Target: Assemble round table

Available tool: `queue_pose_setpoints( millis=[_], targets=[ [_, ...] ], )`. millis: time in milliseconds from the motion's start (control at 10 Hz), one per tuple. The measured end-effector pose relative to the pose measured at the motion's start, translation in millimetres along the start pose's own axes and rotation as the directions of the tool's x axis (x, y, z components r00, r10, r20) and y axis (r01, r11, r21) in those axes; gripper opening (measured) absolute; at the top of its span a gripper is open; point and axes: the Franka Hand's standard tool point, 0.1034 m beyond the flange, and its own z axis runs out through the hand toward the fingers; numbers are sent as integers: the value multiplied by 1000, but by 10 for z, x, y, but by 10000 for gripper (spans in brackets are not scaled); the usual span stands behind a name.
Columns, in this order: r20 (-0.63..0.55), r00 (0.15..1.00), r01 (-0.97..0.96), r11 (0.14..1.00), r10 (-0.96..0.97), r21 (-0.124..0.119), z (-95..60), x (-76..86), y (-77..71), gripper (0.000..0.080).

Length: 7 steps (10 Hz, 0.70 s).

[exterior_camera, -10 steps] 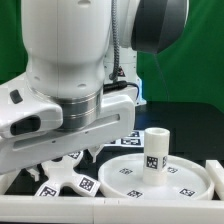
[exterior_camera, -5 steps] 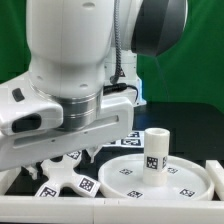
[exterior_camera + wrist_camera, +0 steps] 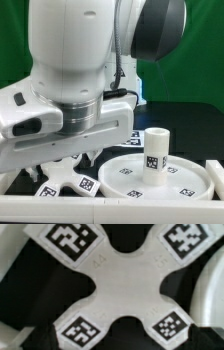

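I will set the cross-shaped base on the short thick leg (image 3: 154, 150). For that, my gripper next needs to grab the base by its narrow middle, between the tagged arms.
The cross-shaped base (image 3: 68, 180) lies flat at the exterior view's lower left, directly under my gripper (image 3: 84, 156). It fills the wrist view (image 3: 125, 277), with a black-and-white tag on each of its four arms. My fingers show at the wrist view's lower left and right corners, and their tips show below the hand in the exterior view. The large round disc (image 3: 172, 180) lies flat at the exterior view's right. The short thick leg (image 3: 154, 150) stands upright on it.
A white border rim (image 3: 120, 208) runs along the front, with a raised white piece (image 3: 216, 172) at the exterior view's right edge. The arm's bulky white body (image 3: 70, 70) fills the upper left. A green backdrop stands behind.
The arm has shifted slightly and come down a little over the cross-shaped base. The disc, leg and base have not moved.
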Motion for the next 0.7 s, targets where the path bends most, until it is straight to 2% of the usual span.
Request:
queue_pose_setpoints(
  millis=[200, 700],
  targets=[
    [4, 1000, 1, 1000, -1, 6, 98, -66, -6, 643],
    [-1, 1000, 15, 1000, -15, 8, 218, -73, -17, 643]
  ],
)
